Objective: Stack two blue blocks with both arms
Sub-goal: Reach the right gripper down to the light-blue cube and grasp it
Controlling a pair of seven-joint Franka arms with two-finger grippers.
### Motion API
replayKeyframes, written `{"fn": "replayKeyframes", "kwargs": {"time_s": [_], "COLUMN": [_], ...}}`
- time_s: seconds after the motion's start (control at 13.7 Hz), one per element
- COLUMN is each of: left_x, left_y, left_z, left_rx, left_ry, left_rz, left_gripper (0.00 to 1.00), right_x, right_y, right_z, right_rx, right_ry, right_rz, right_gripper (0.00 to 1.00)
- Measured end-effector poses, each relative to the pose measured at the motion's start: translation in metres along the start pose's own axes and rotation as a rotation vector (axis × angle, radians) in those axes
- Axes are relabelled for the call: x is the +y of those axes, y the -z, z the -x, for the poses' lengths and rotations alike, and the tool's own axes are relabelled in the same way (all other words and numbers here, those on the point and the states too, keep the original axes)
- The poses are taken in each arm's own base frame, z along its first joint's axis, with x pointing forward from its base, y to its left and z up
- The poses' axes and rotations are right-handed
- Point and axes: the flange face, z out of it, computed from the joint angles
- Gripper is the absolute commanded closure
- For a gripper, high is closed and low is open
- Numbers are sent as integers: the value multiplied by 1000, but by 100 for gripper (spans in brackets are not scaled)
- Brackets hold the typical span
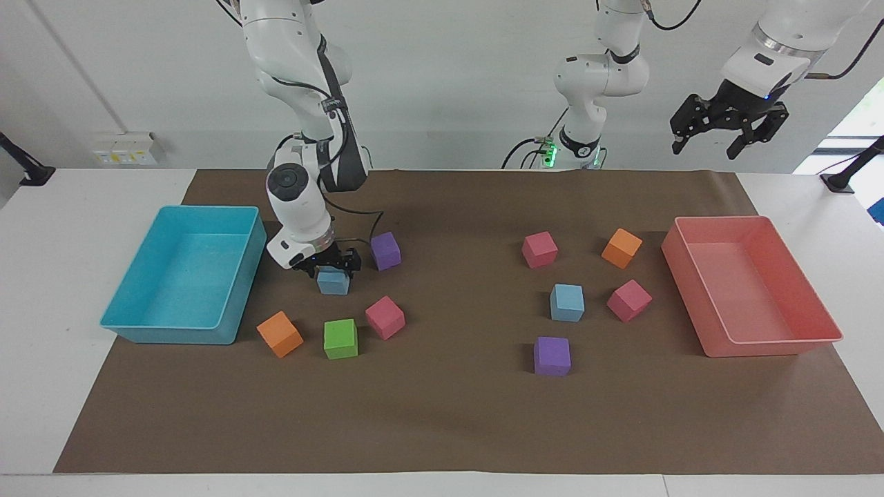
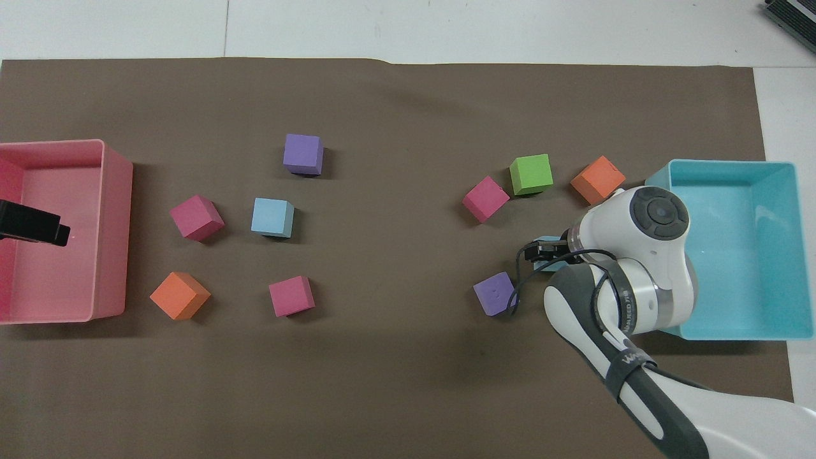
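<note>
The fingers of my right gripper reach down around the blue block (image 2: 552, 266) and closing now would catch the block, so it is time for my right gripper to close on it.
One blue block (image 1: 333, 284) lies on the brown mat beside the cyan tray. My right gripper (image 1: 330, 267) is low over it, open, a finger on either side of its upper part. In the overhead view the right wrist covers this blue block (image 2: 542, 266) except for a sliver. The other blue block (image 1: 567, 302) (image 2: 272, 217) sits free toward the left arm's end, among pink, orange and purple cubes. My left gripper (image 1: 728, 131) waits high in the air, open and holding nothing, over the pink tray (image 2: 111, 242).
A cyan tray (image 1: 169, 333) stands at the right arm's end, a pink tray (image 1: 766, 345) at the left arm's end. Around the gripped-at block lie a purple cube (image 1: 385, 250), a pink cube (image 1: 385, 317), a green cube (image 1: 340, 338) and an orange cube (image 1: 280, 333).
</note>
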Motion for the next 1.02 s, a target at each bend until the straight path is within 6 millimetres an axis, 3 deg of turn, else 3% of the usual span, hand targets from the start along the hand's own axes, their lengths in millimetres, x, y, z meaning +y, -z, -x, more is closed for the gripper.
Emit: {"fn": "replayKeyframes", "kwargs": {"time_s": [0.22,0.36,0.51,0.58,1.02], "left_x": [0,0,0,0,0], "left_y": [0,0,0,0,0], "left_z": [0,0,0,0,0], "left_rx": [0,0,0,0,0], "left_ry": [0,0,0,0,0], "left_rz": [0,0,0,0,0], "left_gripper": [0,0,0,0,0], "right_x": [0,0,0,0,-2], "right_y": [-1,-1,-1,-1,12], "right_z": [0,0,0,0,-6], "right_rx": [-1,-2,-2,-2,3], "right_ry": [0,0,0,0,1], "right_rz": [0,0,0,0,-2], "right_gripper": [1,50,86,100,100]}}
